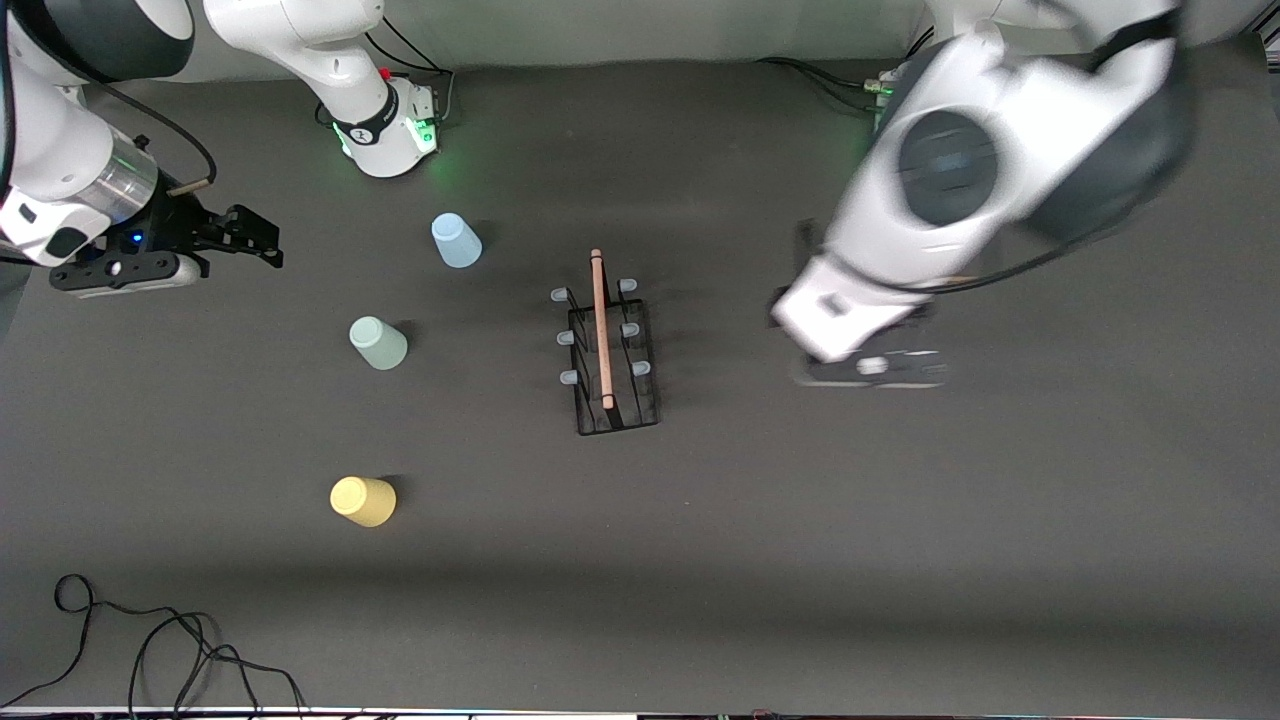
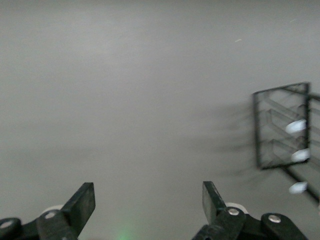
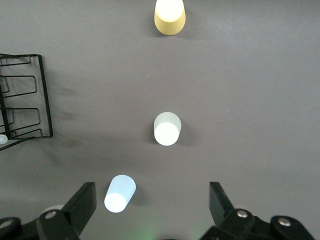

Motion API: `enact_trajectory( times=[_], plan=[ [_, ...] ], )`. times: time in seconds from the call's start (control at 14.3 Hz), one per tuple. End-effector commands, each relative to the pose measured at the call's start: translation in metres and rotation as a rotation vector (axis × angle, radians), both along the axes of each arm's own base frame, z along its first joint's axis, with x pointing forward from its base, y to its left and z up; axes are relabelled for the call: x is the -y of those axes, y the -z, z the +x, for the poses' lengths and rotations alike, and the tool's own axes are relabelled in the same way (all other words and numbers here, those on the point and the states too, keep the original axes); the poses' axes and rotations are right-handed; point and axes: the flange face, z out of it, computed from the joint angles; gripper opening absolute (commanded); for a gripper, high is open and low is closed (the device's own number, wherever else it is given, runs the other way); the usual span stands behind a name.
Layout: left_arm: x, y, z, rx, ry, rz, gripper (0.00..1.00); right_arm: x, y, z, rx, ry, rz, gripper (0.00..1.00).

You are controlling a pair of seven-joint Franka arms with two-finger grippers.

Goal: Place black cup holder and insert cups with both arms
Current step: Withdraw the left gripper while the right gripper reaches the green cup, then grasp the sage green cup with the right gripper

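Observation:
The mint green cup's opening should slide onto a peg of the black cup holder (image 1: pixel 606 345), so next I will grip the cup's sides near its base with my right gripper.
The black cup holder (image 1: pixel 606 345) stands mid-table, its wooden rod handle on top and no cup on its prongs. It also shows in the left wrist view (image 2: pixel 282 125) and the right wrist view (image 3: pixel 25 95). Three cups stand apart toward the right arm's end: light blue (image 1: pixel 456 241) (image 3: pixel 120 193), mint green (image 1: pixel 378 343) (image 3: pixel 166 128) and yellow (image 1: pixel 363 501) (image 3: pixel 170 17), nearest the front camera. My right gripper (image 1: pixel 252 238) (image 3: pixel 152 192) is open and empty, high over the table by the blue cup. My left gripper (image 1: pixel 790 275) (image 2: pixel 148 192) is open and empty, over bare table beside the holder.
Black cables (image 1: pixel 150 640) lie near the front edge at the right arm's end. The right arm's green-lit base (image 1: pixel 390 130) stands near the blue cup, farther from the front camera. The dark mat (image 1: pixel 900 520) is bare toward the left arm's end.

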Motion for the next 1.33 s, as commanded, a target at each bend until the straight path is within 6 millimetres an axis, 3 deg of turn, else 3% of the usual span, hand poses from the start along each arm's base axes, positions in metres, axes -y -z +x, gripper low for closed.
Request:
enact_trajectory(
  times=[0.0, 0.14, 0.28, 0.35, 0.56, 0.7, 1.05, 1.26],
  plan=[
    [-0.086, -0.033, -0.008, -0.041, 0.016, 0.010, 0.95, 0.002, 0.064, -0.010, 0.016, 0.013, -0.019, 1.00],
    [-0.149, -0.043, -0.011, -0.040, 0.006, 0.012, 0.92, 0.003, 0.118, -0.011, 0.025, 0.018, -0.020, 1.00],
    [-0.187, -0.032, -0.013, -0.056, -0.019, 0.013, 0.92, 0.003, 0.171, -0.013, 0.048, 0.020, -0.022, 1.00],
    [-0.197, -0.021, -0.015, -0.059, -0.034, 0.018, 0.92, 0.003, 0.193, -0.013, 0.056, 0.024, -0.022, 1.00],
    [-0.206, 0.020, -0.028, -0.015, -0.044, 0.026, 0.92, 0.003, 0.242, -0.015, 0.051, 0.025, -0.028, 1.00],
    [-0.206, 0.034, -0.031, 0.001, -0.046, 0.023, 0.94, 0.003, 0.265, -0.018, 0.056, 0.025, -0.031, 1.00],
    [-0.234, 0.023, -0.030, 0.023, 0.027, -0.009, 0.96, 0.004, 0.308, -0.032, 0.052, 0.026, -0.036, 1.00],
    [-0.235, 0.023, -0.030, 0.024, 0.026, -0.009, 0.96, 0.004, 0.319, -0.035, 0.031, 0.024, -0.040, 1.00]
  ],
)
